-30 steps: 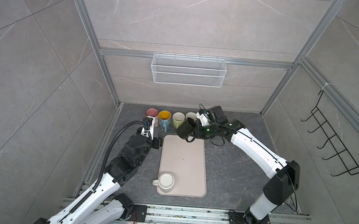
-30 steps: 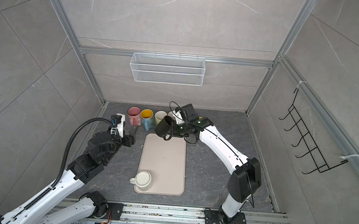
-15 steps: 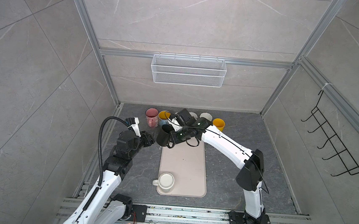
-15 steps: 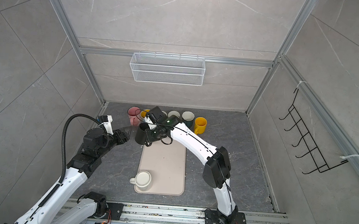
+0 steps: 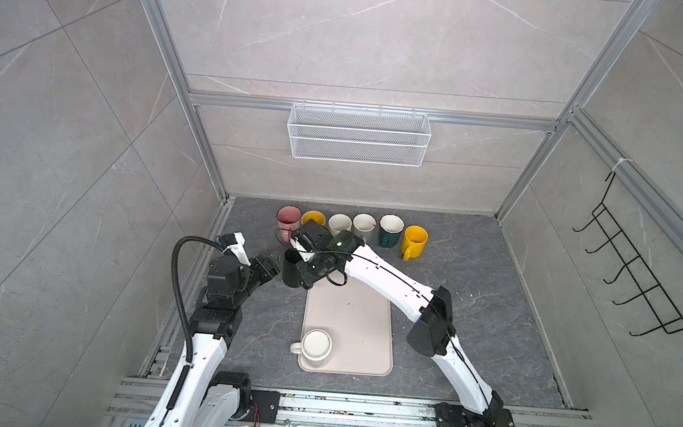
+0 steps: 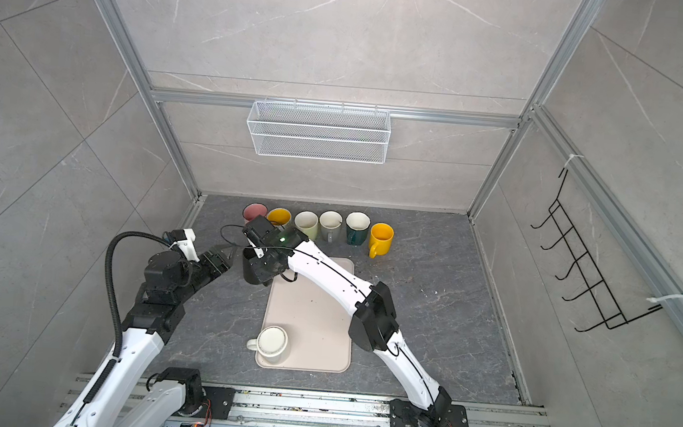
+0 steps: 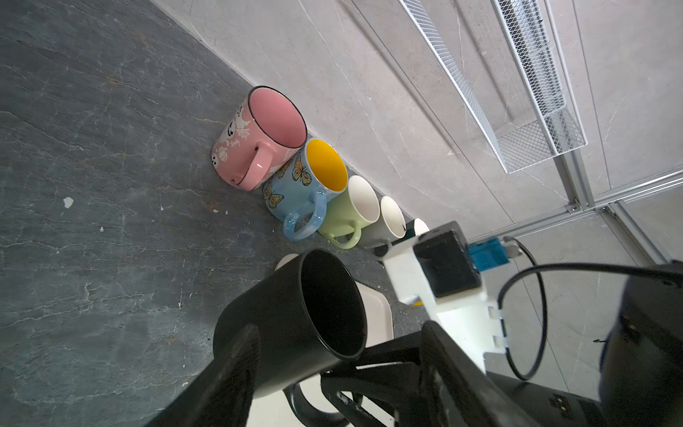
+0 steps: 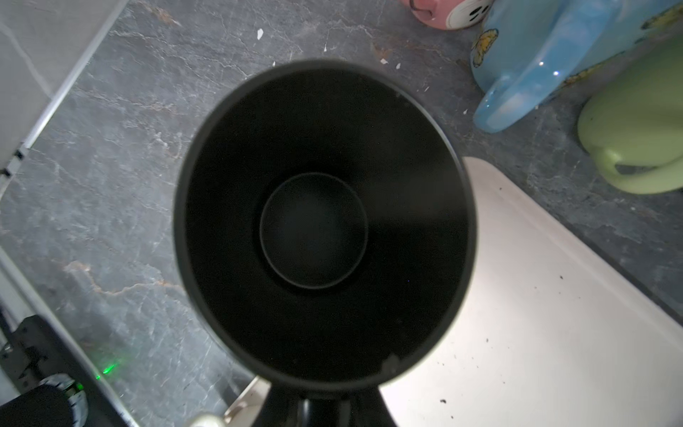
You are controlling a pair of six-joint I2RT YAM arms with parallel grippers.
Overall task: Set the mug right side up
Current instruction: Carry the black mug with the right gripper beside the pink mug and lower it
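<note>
The black mug's base (image 5: 292, 283) is still above the dark floor beside the mat (image 5: 358, 328), so I should bring the mug down before my right gripper lets go of it.
A black mug (image 5: 292, 272) (image 6: 252, 271) is at the far left corner of the beige mat (image 5: 358, 328), mouth facing up. My right gripper (image 5: 313, 273) (image 6: 272, 268) is shut on its handle; the right wrist view looks straight down into the black mug (image 8: 314, 229). My left gripper (image 5: 271, 264) (image 6: 222, 260) is open just left of it. In the left wrist view the black mug (image 7: 295, 325) sits between the spread fingers (image 7: 236, 366) of that gripper (image 7: 340, 332). A cream mug (image 5: 315, 345) (image 6: 272, 342) stands base up on the mat's near left corner.
Several upright mugs line the back wall: pink (image 5: 288, 217), blue with a yellow inside (image 7: 303, 185), pale green (image 5: 339, 225), grey (image 5: 363, 224), dark green (image 5: 390, 231), yellow (image 5: 413, 242). A wire basket (image 5: 358, 134) hangs on the back wall and a hook rack (image 5: 634, 279) on the right wall.
My right arm has carried the black mug from the mat's far middle to its far left corner. My left gripper has swung left and now sits beside the mug.
</note>
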